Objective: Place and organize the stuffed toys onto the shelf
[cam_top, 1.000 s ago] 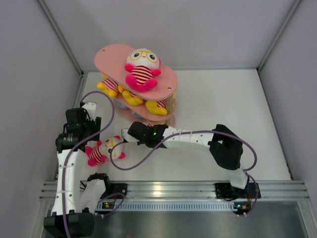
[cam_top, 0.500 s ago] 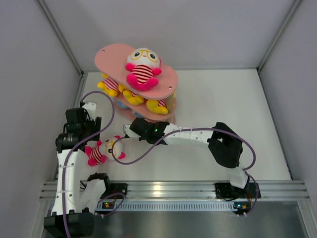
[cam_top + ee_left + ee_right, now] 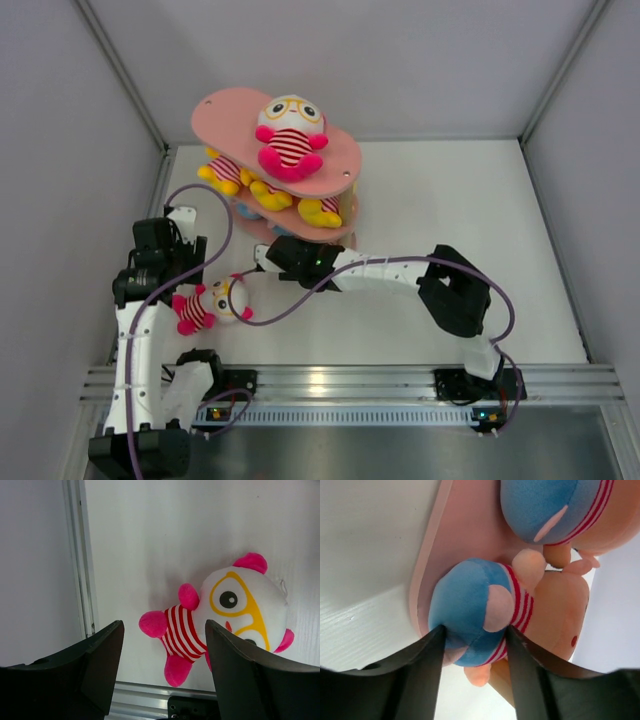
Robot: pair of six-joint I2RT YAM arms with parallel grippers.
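Note:
My left gripper is to pick up the pink-limbed toy at its neck (image 3: 207, 304) (image 3: 196, 627) next, so the toy's head stays free for handing over to my right gripper.
The pink shelf (image 3: 225, 110) stands at the back left. A pink-limbed stuffed toy with yellow glasses (image 3: 288, 135) sits on its top board, and yellow-bodied ones (image 3: 222, 170) lie on the middle tier. My right gripper (image 3: 264, 256) reaches to the bottom board (image 3: 465, 530); its jaws (image 3: 475, 630) stand open, flanking the blue shorts of a peach-faced toy (image 3: 470, 605) that lies on that board. A second blue-shorts toy (image 3: 555, 505) lies beside it. My left gripper (image 3: 164, 627) hangs open over another pink-limbed toy (image 3: 225, 615) lying on the table (image 3: 215, 302).
A metal rail (image 3: 80, 555) and the grey side wall run close to the left of the table toy. The right arm's purple cable (image 3: 300, 300) loops across the table next to that toy. White tabletop (image 3: 460, 200) spreads right of the shelf.
My right gripper has pushed a little further in at the shelf's bottom tier and its jaws have come apart. The left arm and the table toy have stayed put.

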